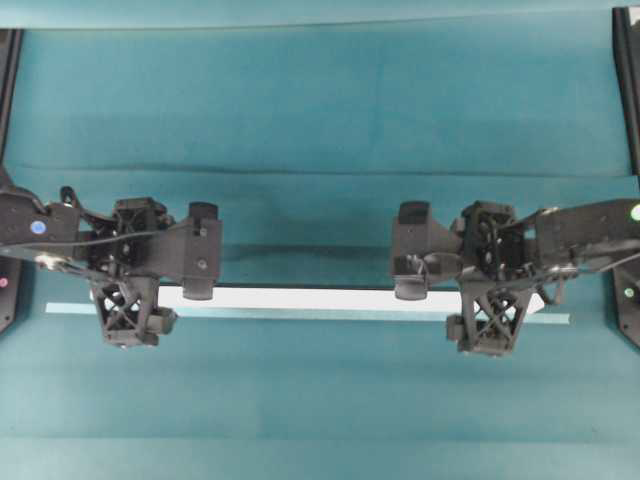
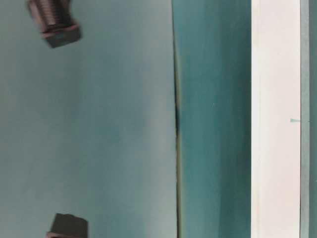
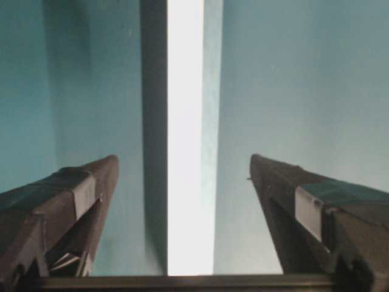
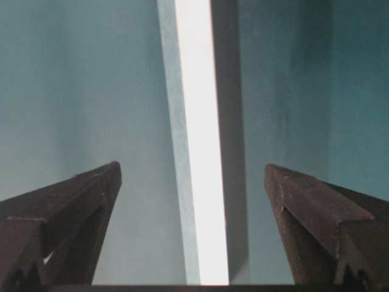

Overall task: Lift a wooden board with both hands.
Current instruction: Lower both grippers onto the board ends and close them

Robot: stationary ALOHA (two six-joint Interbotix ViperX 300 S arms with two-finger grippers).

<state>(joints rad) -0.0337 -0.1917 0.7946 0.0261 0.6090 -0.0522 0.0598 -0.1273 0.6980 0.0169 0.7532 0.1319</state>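
My left gripper should lower first, then close on the board. Its fingers are above the board's long sides and would miss the board if they closed now.
The wooden board (image 1: pixel 300 298) is a long white plank lying across the teal table, with a thinner pale teal strip (image 1: pixel 300 313) along its near edge. It runs up the middle of the left wrist view (image 3: pixel 185 121) and the right wrist view (image 4: pixel 197 121), and stands as a white band in the table-level view (image 2: pixel 275 124). My left gripper (image 1: pixel 200 252) (image 3: pixel 182 159) is open near the board's left end, its jaws wide on either side and clear of it. My right gripper (image 1: pixel 412 252) (image 4: pixel 192 166) is open the same way near the right end. Both are empty.
A teal cloth (image 1: pixel 320 120) covers the table, with a fold line (image 1: pixel 320 172) behind the arms. Black frame posts stand at the far left (image 1: pixel 8 80) and far right (image 1: pixel 628 80). Two blurred dark parts (image 2: pixel 52 25) (image 2: pixel 67 228) show in the table-level view.
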